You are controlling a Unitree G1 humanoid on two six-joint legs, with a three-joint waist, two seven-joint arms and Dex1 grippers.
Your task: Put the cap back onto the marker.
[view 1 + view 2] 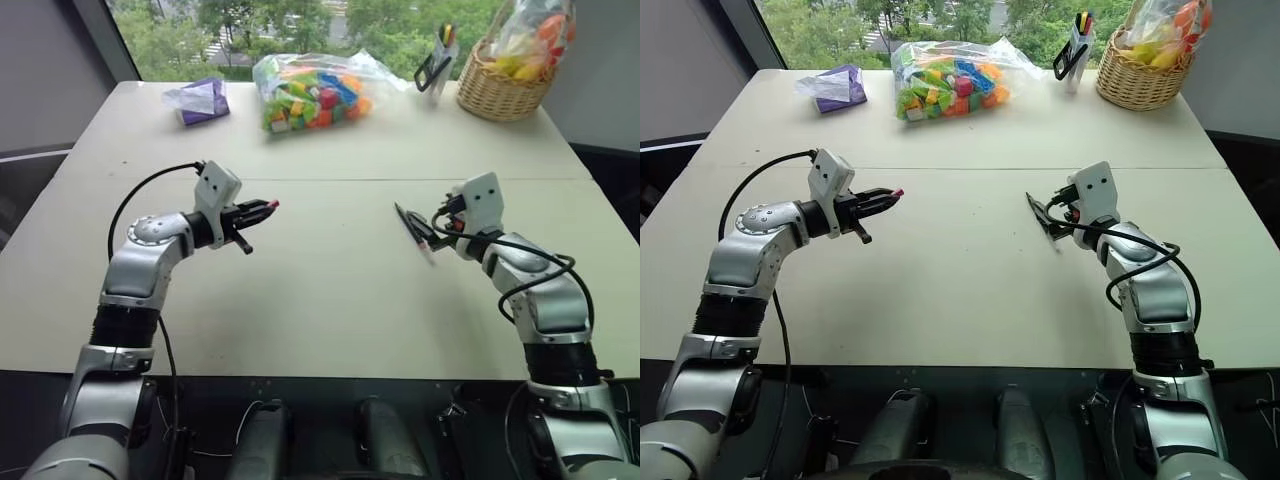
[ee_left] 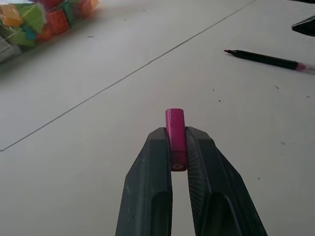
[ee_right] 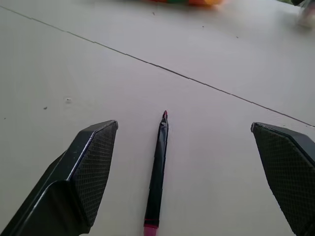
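My right gripper's fingers are still above the marker's black body, so closing now would miss it. My right gripper lowers first, then closes on the marker's body.
The cap (image 2: 175, 135), a small red cylinder, is pinched between the black fingers of my left gripper (image 1: 262, 208), which is shut on it and held above the table on the left. To the right, the marker (image 1: 411, 226) lies flat on the pale table (image 1: 320, 320), thin and black with a reddish tip; the left wrist view shows the marker (image 2: 266, 59) too. My right gripper (image 3: 184, 125) is open just behind it, one finger on each side of the marker (image 3: 158, 172) and well apart from it.
At the back of the table lie a clear bag of coloured blocks (image 1: 310, 90) and a purple packet (image 1: 203, 100). A wicker basket (image 1: 505, 78) and a holder with scissors (image 1: 438, 60) stand at the back right. A seam runs across the tabletop.
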